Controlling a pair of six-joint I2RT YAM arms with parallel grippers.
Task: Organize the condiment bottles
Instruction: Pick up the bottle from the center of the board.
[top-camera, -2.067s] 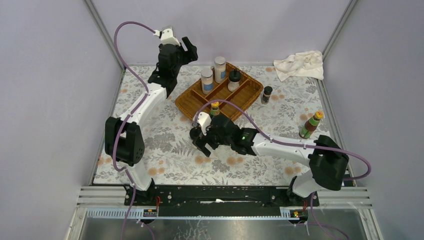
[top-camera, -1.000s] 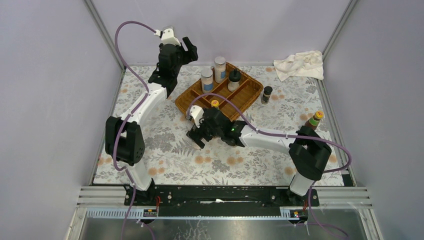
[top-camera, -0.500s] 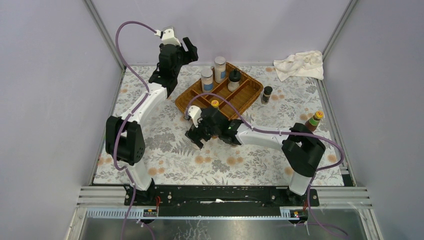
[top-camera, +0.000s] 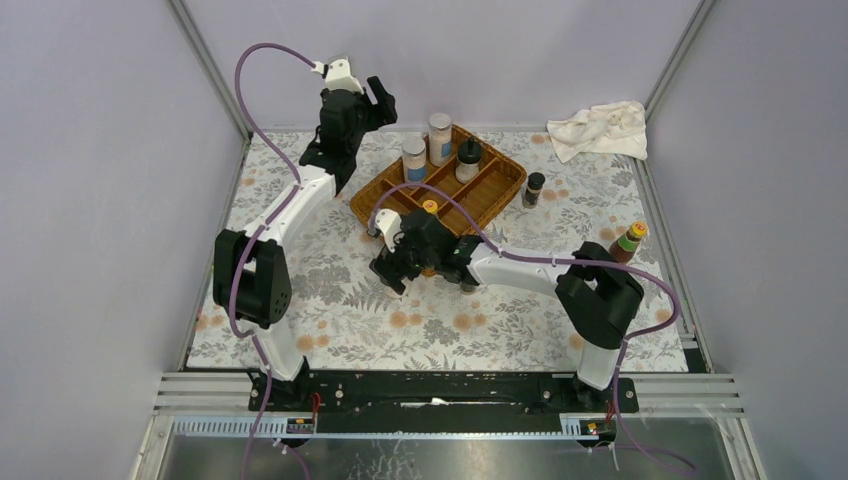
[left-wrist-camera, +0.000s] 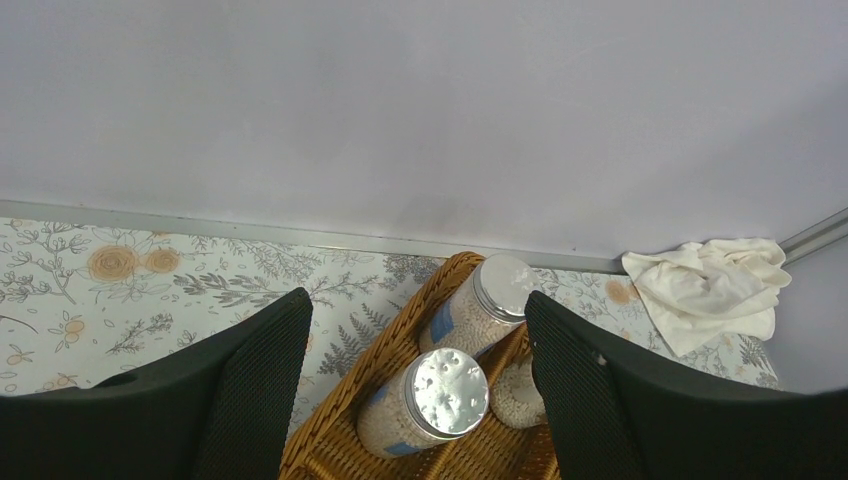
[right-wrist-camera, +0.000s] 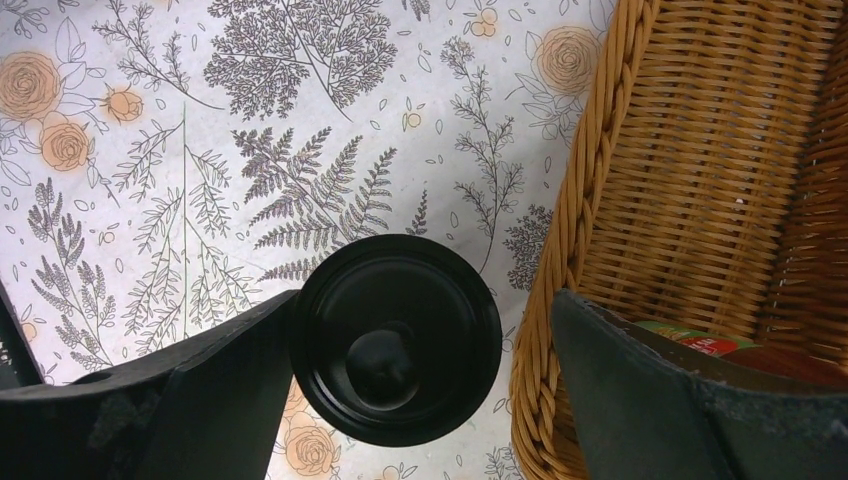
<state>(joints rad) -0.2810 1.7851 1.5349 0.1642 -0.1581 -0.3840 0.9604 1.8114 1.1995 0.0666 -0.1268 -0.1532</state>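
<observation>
My right gripper needs to close on the black lid, since my fingers reach past the middle of the lid and are level with the lid's sides.
My right gripper (right-wrist-camera: 422, 305) is open and straddles a black-lidded spice jar (right-wrist-camera: 395, 338) that stands on the cloth just outside the wicker tray (right-wrist-camera: 700, 150). Its left finger is close to the lid and its right finger hangs over the tray rim. From above, that gripper (top-camera: 388, 272) hides the jar. Two white blue-labelled shakers (top-camera: 414, 158) (top-camera: 440, 137), a black-lidded jar (top-camera: 468, 158) and a yellow-capped sauce bottle (top-camera: 429, 207) stand in the tray (top-camera: 500, 190). My left gripper (top-camera: 378, 100) hangs open and empty above the shakers (left-wrist-camera: 445, 395) (left-wrist-camera: 505, 287).
A small dark spice jar (top-camera: 534, 188) stands on the table right of the tray. A red-labelled sauce bottle (top-camera: 624, 248) stands near the right edge. A crumpled white cloth (top-camera: 598, 130) lies at the back right corner. Purple cables loop over both arms.
My right arm has swung its open gripper left and slightly farther, to the tray's near-left corner over the black-lidded jar. The left arm has not moved.
</observation>
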